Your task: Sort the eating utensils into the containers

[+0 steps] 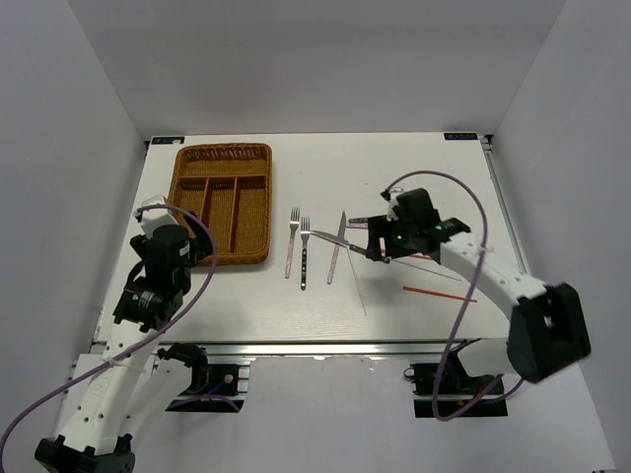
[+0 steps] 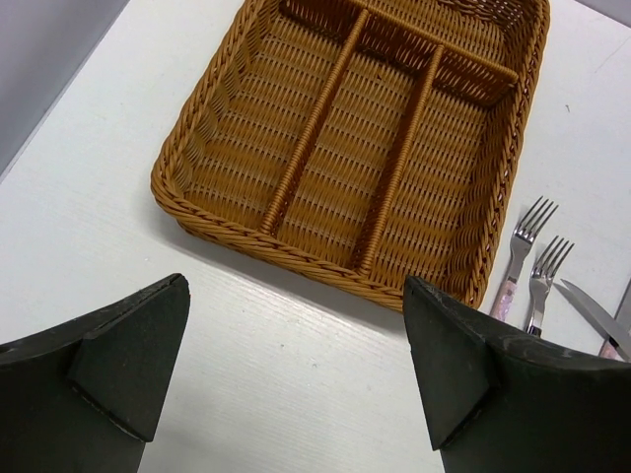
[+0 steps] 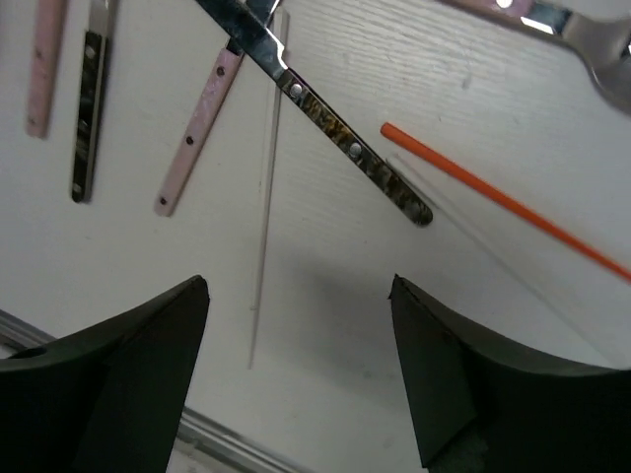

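My right gripper has its fingers wide open, and the dark-handled knife would stay where it lies if I lifted now, because they are short of its handle (image 1: 360, 251).
The woven wicker tray (image 1: 222, 202) (image 2: 325, 148) lies at the back left, and the slots that show hold nothing. To its right lie a pink-handled fork (image 1: 292, 241) (image 2: 521, 251), a dark-handled fork (image 1: 305, 253) (image 2: 542, 281) and a pink-handled knife (image 1: 336, 248) (image 3: 202, 128). A dark-handled knife (image 1: 340, 238) (image 3: 345, 138) lies slantwise across that knife. A pale chopstick (image 1: 358, 284) (image 3: 264, 207) and a red chopstick (image 1: 440, 294) (image 3: 493, 197) lie nearer the front. My right gripper (image 1: 380, 244) (image 3: 296, 286) hovers open just short of the dark knife's handle. My left gripper (image 1: 197, 254) (image 2: 296, 281) stands open before the tray's near edge.
Another pink-handled utensil (image 3: 552, 22) crosses the top right of the right wrist view, its head cut off. Grey walls enclose the table on the left, back and right. The table's front edge with its metal rail (image 1: 315, 345) runs in front of both grippers.
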Motion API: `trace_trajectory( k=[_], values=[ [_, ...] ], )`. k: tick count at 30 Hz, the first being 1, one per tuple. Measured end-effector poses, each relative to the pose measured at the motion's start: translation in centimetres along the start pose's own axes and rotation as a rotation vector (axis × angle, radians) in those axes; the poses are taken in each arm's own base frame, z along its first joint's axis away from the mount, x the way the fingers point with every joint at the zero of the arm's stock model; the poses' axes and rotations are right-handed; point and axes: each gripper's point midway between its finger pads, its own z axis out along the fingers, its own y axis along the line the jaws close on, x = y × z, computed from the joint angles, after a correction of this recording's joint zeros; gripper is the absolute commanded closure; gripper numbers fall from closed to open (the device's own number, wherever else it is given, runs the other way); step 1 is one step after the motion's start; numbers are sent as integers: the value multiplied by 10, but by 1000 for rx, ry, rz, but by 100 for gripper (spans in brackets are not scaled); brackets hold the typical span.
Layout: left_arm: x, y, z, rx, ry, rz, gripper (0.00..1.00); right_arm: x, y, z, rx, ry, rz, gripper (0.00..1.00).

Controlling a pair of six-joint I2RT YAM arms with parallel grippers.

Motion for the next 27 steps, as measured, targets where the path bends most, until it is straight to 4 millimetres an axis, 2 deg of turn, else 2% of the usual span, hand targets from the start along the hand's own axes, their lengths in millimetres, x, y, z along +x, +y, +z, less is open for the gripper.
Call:
trace_trajectory(
  k=[1, 3, 8, 12, 17, 21, 22, 27],
  values=[
    [0, -1, 0, 1, 2, 0, 2, 0, 2, 10, 5, 30, -39, 38],
    [1, -2, 2, 5, 6, 2, 2, -2, 5, 27, 8, 74, -116, 47],
    [5, -4, 4, 9, 23, 10, 2, -21, 2, 68, 26, 132, -284, 46],
    [7, -5, 6, 9, 32, 15, 2, -19, -8, 94, 41, 192, -374, 45],
    [9, -7, 8, 13, 42, 19, 2, -5, -17, 108, 45, 253, -445, 50],
    [10, -9, 9, 18, 49, 22, 2, -1, -14, 113, 28, 263, -485, 56],
    [11, -9, 9, 18, 52, 23, 2, -1, -12, 114, 24, 260, -497, 63],
    [13, -10, 11, 17, 59, 27, 2, 5, -7, 124, 19, 266, -541, 74]
  ],
)
